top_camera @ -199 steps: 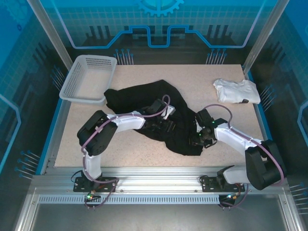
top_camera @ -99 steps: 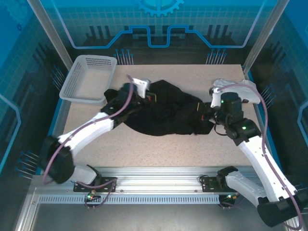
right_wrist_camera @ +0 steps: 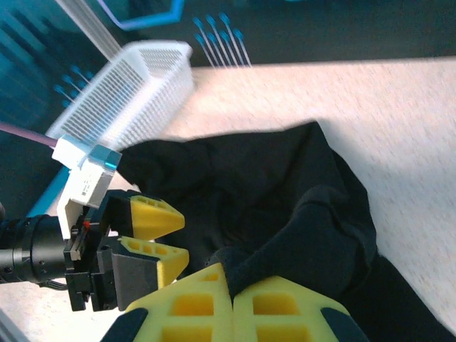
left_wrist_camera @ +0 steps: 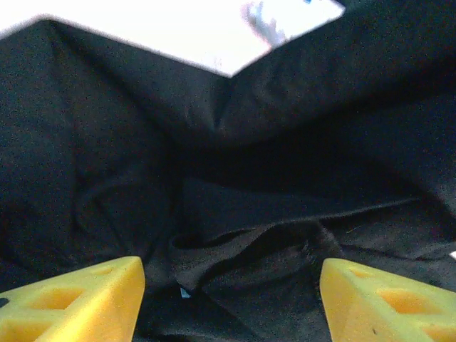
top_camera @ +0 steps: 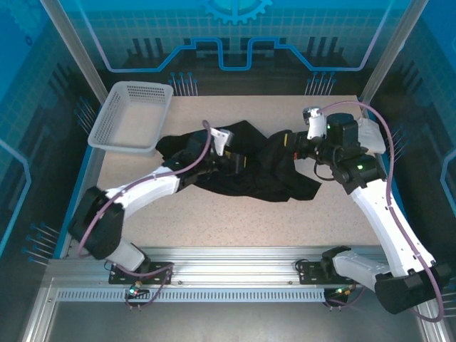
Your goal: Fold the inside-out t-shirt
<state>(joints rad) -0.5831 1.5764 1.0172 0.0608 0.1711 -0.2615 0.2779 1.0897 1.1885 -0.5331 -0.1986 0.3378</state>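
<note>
The left gripper next needs to pick up the t-shirt's loose wrinkled edge [top_camera: 247, 164] [left_wrist_camera: 241, 261], away from the right gripper's fold. That will spread the t-shirt for folding.
The inside-out t-shirt [top_camera: 256, 174] is a crumpled black heap across the middle of the table. My left gripper [top_camera: 235, 162] sits over the heap's left half. In the left wrist view it [left_wrist_camera: 231, 303] is open, its yellow fingers [left_wrist_camera: 75, 299] wide apart over wrinkled black cloth [left_wrist_camera: 235, 235] and gripping nothing. My right gripper [top_camera: 286, 141] is at the heap's far right side. The right wrist view shows it [right_wrist_camera: 231, 281] shut on a raised fold of the shirt [right_wrist_camera: 306, 228], with the open left gripper [right_wrist_camera: 157, 239] just beyond.
A white mesh basket [top_camera: 134, 114] stands empty at the back left corner and also shows in the right wrist view [right_wrist_camera: 135, 92]. Bare speckled table [top_camera: 235, 214] lies between the shirt and the near edge. Frame posts and blue panels close in the sides.
The left gripper has risen and opened, letting go of the cloth. The right gripper, still shut, has pulled its fold farther back and left.
</note>
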